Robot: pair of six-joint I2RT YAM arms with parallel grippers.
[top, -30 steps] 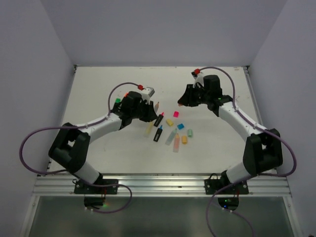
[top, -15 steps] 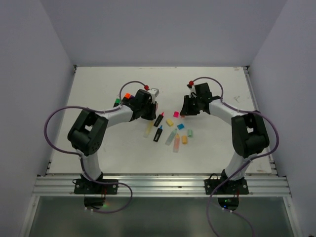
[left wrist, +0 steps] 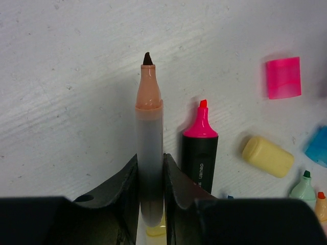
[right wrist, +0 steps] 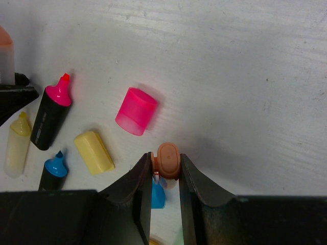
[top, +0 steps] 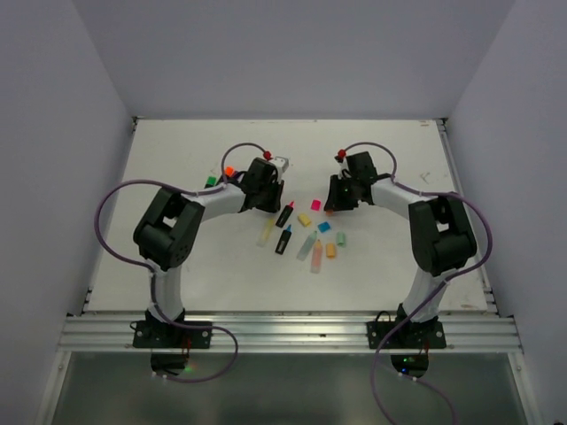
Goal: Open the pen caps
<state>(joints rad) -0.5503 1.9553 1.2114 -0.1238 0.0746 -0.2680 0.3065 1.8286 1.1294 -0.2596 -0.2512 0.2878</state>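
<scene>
I should open my right gripper now, because the small peach-brown cap [right wrist: 167,160] is just above flat, open table beside the pink cap, so the peach-brown cap would land there.
My left gripper [left wrist: 150,159] is shut on a pale translucent pen [left wrist: 149,127] with a bare peach-orange neck and dark tip, held over the table; it shows in the top view [top: 266,189]. My right gripper [right wrist: 166,159] is shut on a small peach-brown cap [right wrist: 167,160], just above the table; it shows in the top view [top: 334,197]. Between them lie an uncapped black pen with a pink tip [left wrist: 200,148] [right wrist: 51,116], a pink cap [right wrist: 136,111] [top: 315,204], a yellow cap [right wrist: 94,151] [left wrist: 267,155] and a blue cap [top: 324,227].
More uncapped pens lie nearer the front: a blue-tipped black one [top: 283,241], a pastel yellow one [top: 266,232], a mint one [top: 306,247] and a peach one [top: 316,257]. Mint [top: 341,238] and orange [top: 330,251] caps lie beside them. Pens with green [top: 211,181] and orange [top: 229,172] caps lie behind the left arm.
Both arms have folded their elbows in towards the middle. The left gripper has shifted a little up and right with its pen. The right gripper has come down towards the caps.
</scene>
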